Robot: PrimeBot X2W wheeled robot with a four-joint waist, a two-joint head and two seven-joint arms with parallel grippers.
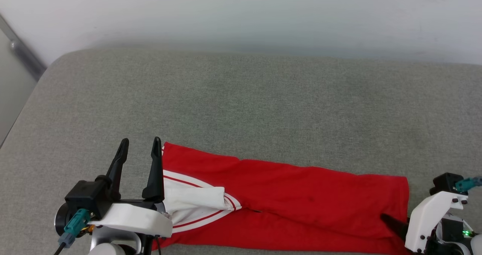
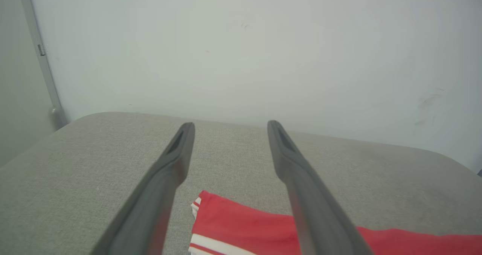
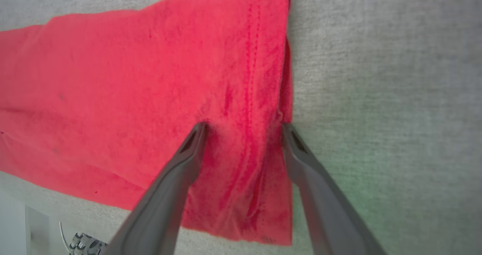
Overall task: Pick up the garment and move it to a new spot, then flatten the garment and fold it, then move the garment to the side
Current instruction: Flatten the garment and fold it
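The long garment still needs to be folded shorter, so the robot's right gripper should next grab the red garment by its stitched hem (image 1: 400,209) (image 3: 252,130).
The garment (image 1: 301,194) lies folded into a long red strip along the near edge of a grey cushion. Its white sleeve (image 1: 192,198) with red striped trim lies tucked on top at the left end. My left gripper (image 1: 140,140) hangs open just beside that left end, with nothing between its fingers. In the left wrist view the left gripper (image 2: 230,124) points toward the wall, and the garment (image 2: 241,225) lies below it. My right gripper (image 3: 244,125) is open, its fingertips resting on the garment (image 3: 131,89) at the stitched right hem, which puckers between them. Two dark fingers show there.
The grey cushion (image 1: 241,96) stretches wide behind the garment up to a white wall (image 1: 241,14). Its rounded left corner drops off beside a metal strip (image 1: 22,51). The garment's right hem lies close to the cushion's bare right part (image 3: 376,96).
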